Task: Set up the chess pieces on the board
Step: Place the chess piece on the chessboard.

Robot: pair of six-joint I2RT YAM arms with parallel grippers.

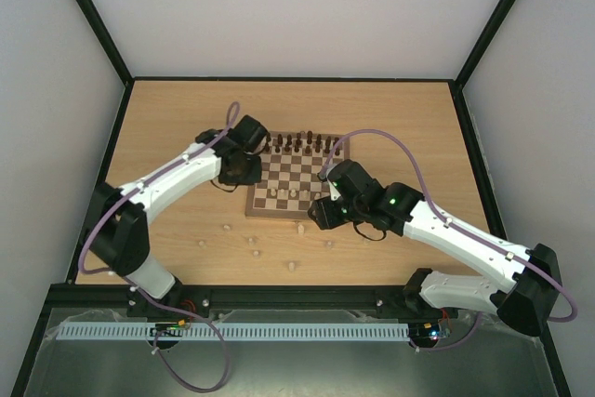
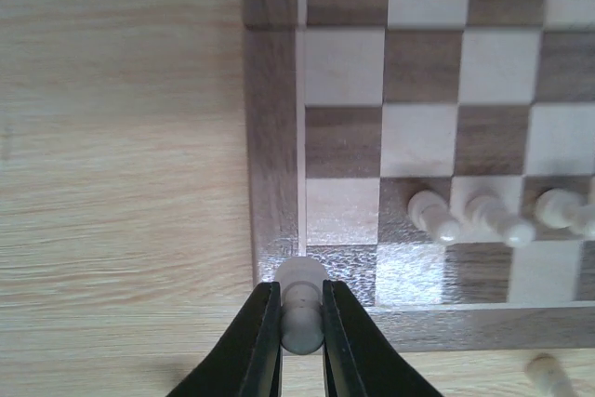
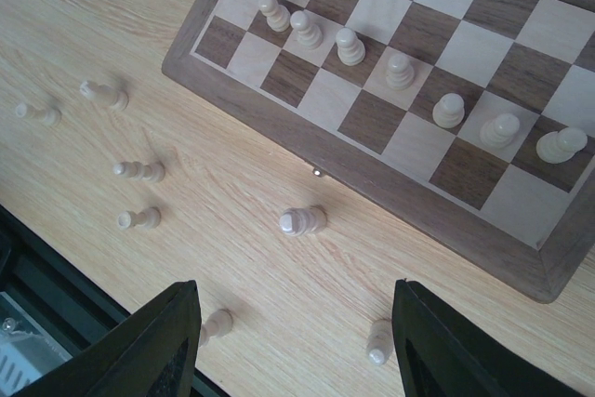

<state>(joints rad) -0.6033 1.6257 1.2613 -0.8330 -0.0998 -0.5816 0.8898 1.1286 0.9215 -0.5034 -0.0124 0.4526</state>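
Note:
The pale piece would fall at the board's corner rim if my left gripper opened now; the gripper must first go down about 7 cm and about 3 cm to the right, to the pawn row's empty end square.
The board (image 1: 299,177) lies mid-table, with dark brown chess pieces (image 1: 296,144) along its far rows and a row of pale pawns (image 1: 290,194) near its front. My left gripper (image 2: 301,323) is shut on a pale piece (image 2: 302,309) and holds it over the board's corner (image 2: 274,258); it sits at the board's left edge in the top view (image 1: 234,178). My right gripper (image 3: 293,346) is open and empty above a standing pale piece (image 3: 302,221) on the table just off the board's front edge (image 3: 418,202); it also shows in the top view (image 1: 321,216).
Several pale pieces lie loose on the tabletop in front of the board (image 1: 253,246), also in the right wrist view (image 3: 139,171) (image 3: 379,341) (image 3: 216,324). The table's dark front edge (image 3: 56,276) is close. Pale pawns (image 2: 432,214) stand near the left gripper.

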